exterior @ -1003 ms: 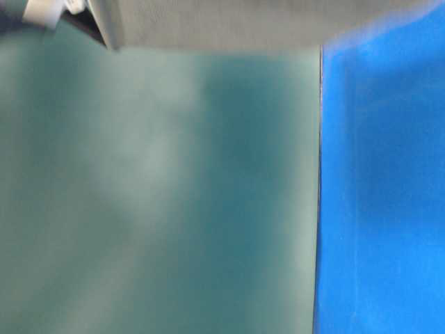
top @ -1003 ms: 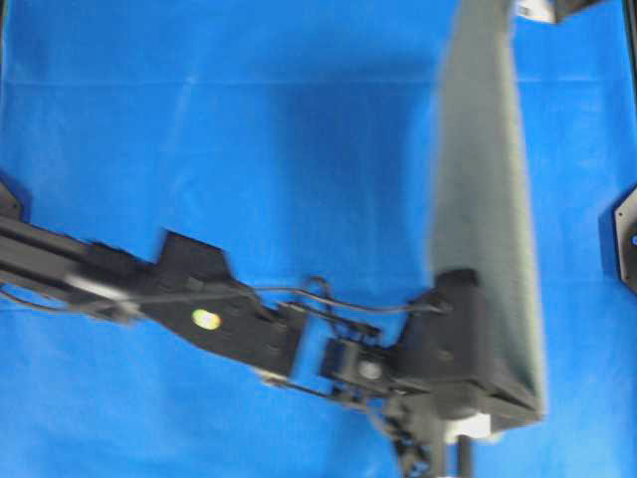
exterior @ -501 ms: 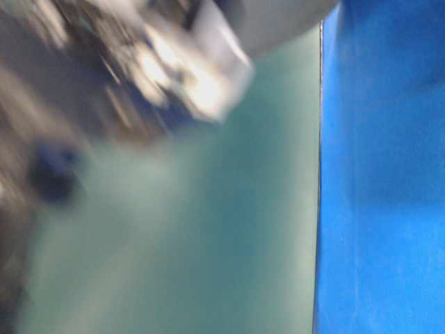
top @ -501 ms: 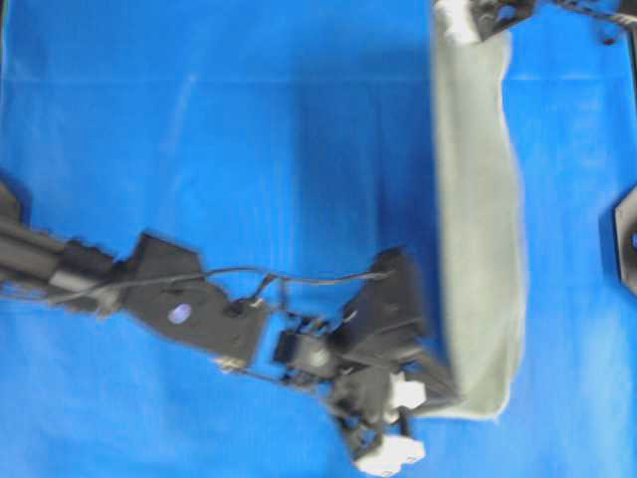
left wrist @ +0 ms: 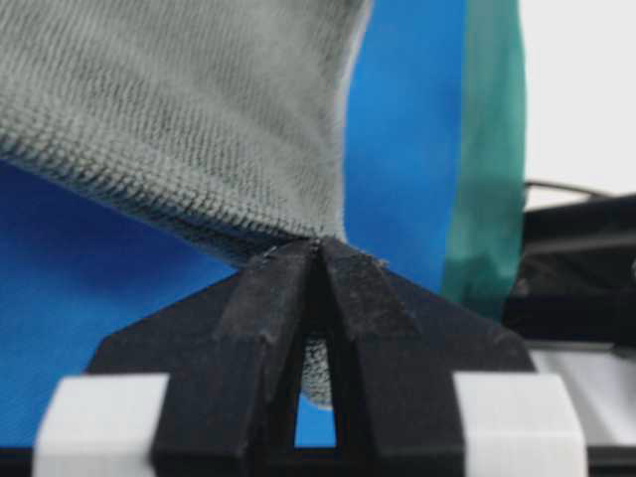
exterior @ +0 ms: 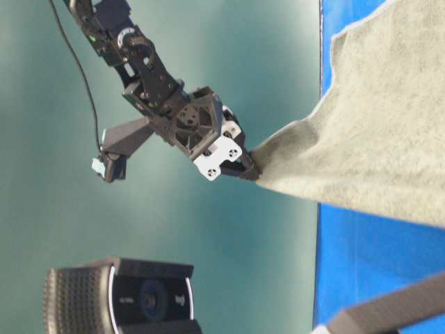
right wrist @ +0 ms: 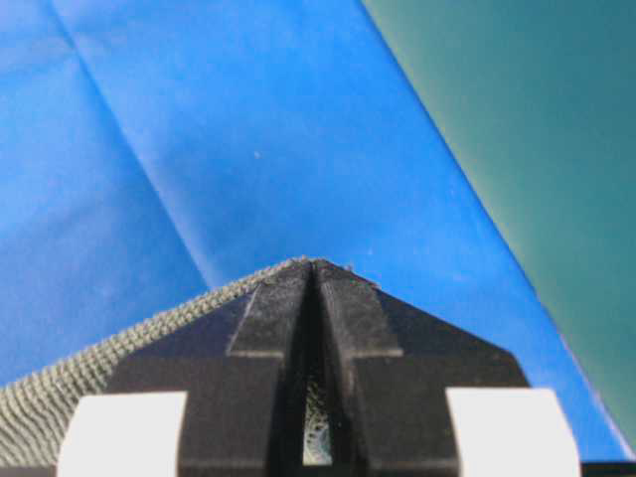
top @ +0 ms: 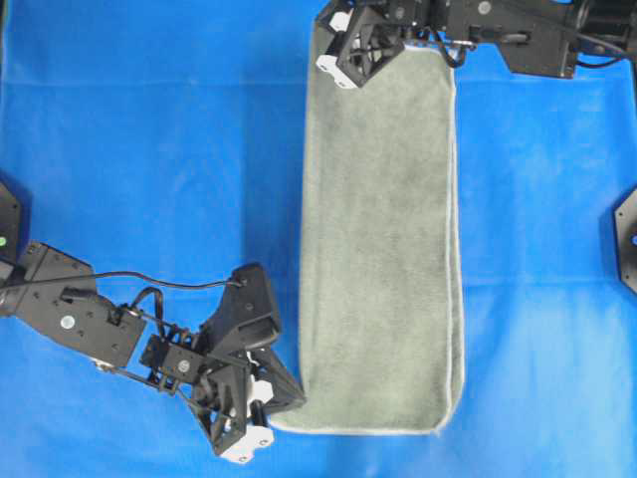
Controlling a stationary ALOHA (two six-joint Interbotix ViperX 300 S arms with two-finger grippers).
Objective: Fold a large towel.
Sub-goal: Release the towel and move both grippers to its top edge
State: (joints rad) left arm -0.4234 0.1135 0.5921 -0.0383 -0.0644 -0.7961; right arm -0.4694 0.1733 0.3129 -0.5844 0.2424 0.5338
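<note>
The left gripper should open now, because the held towel corner (left wrist: 318, 373) is over the blue cloth and would lie flat there.
The large towel (top: 383, 249) is a long grey-green strip lying lengthwise on the blue cloth, with a pale hem along its right edge. My left gripper (top: 292, 403) is shut on its near left corner. My right gripper (top: 318, 40) is shut on its far left corner. In the table-level view the right gripper (exterior: 252, 172) holds its corner of the towel (exterior: 375, 132) pulled out to a point above the cloth. In the left wrist view terry cloth (left wrist: 179, 99) runs into the closed left gripper (left wrist: 318, 243). In the right wrist view towel edge (right wrist: 60, 397) runs into the closed right gripper (right wrist: 313, 263).
A bright blue cloth (top: 149, 149) covers the table. Black mounts sit at the right edge (top: 625, 239) and left edge (top: 6, 209). A webcam (exterior: 125, 296) stands low in the table-level view before a green backdrop (exterior: 208, 42).
Both grippers carried the towel's edge leftward. The towel went from a narrow raised strip to a wider strip lying flat. The right gripper came into view at the top.
</note>
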